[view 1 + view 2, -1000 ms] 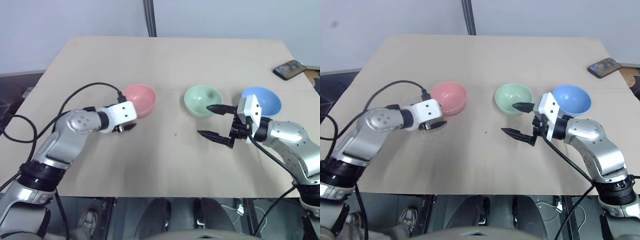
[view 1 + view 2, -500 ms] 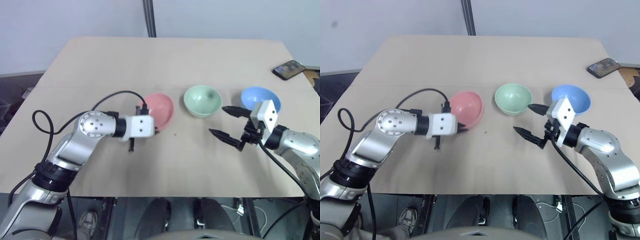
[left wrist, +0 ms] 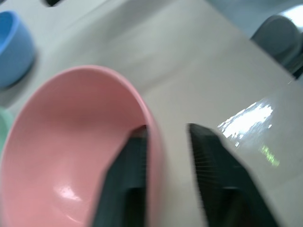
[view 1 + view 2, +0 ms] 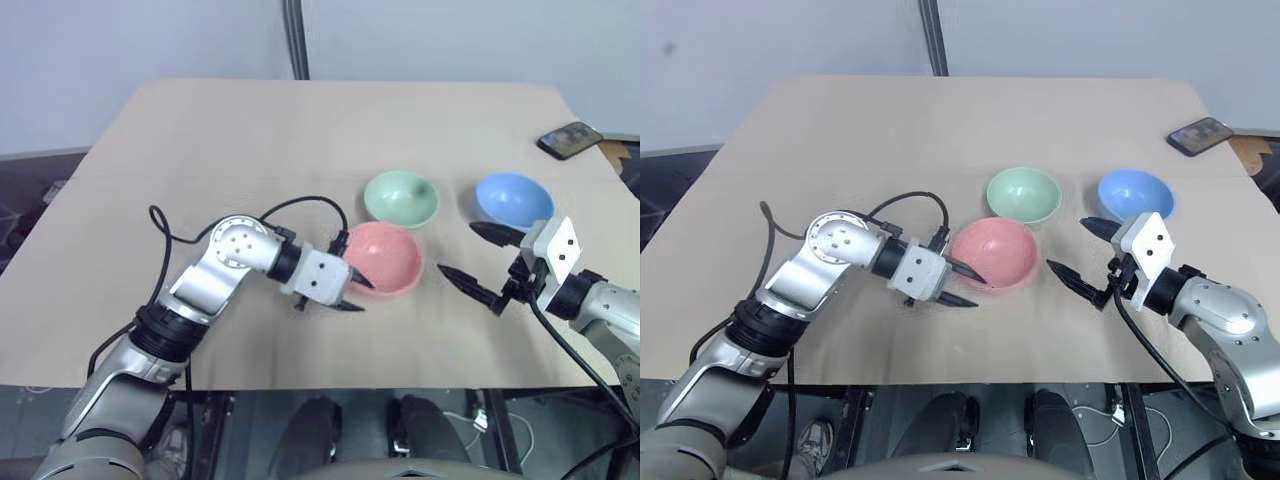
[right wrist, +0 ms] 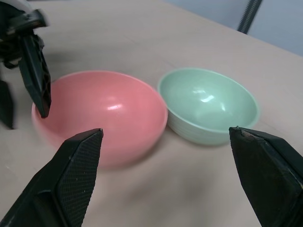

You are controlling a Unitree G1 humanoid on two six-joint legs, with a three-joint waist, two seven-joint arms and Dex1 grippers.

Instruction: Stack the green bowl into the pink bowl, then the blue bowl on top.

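I will next take hold of the green bowl by its rim [image 4: 410, 224] with my right gripper, so that it can nest inside the pink bowl [image 4: 385, 256].
The pink bowl [image 4: 385, 256] sits upright on the table, just in front of the green bowl [image 4: 401, 196]. To the right of the green one stands the blue bowl [image 4: 513, 197]. My left gripper [image 4: 362, 296] is open and straddles the pink bowl's near-left rim, one finger inside and one outside. In the left wrist view the outer finger [image 3: 208, 156] stands a little off the rim of the pink bowl [image 3: 71, 142]. My right gripper [image 4: 457, 248] hangs open and empty just right of the pink bowl and in front of the blue bowl.
A dark phone [image 4: 570, 139] lies at the table's far right edge. A dark pole [image 4: 295, 40] rises behind the far edge. The tan table [image 4: 250, 140] has free room at the back and on the left.
My left gripper dragged the pink bowl rightward and nearer, to just in front of the green bowl, and its fingers have since parted. My right gripper drew back to the right.
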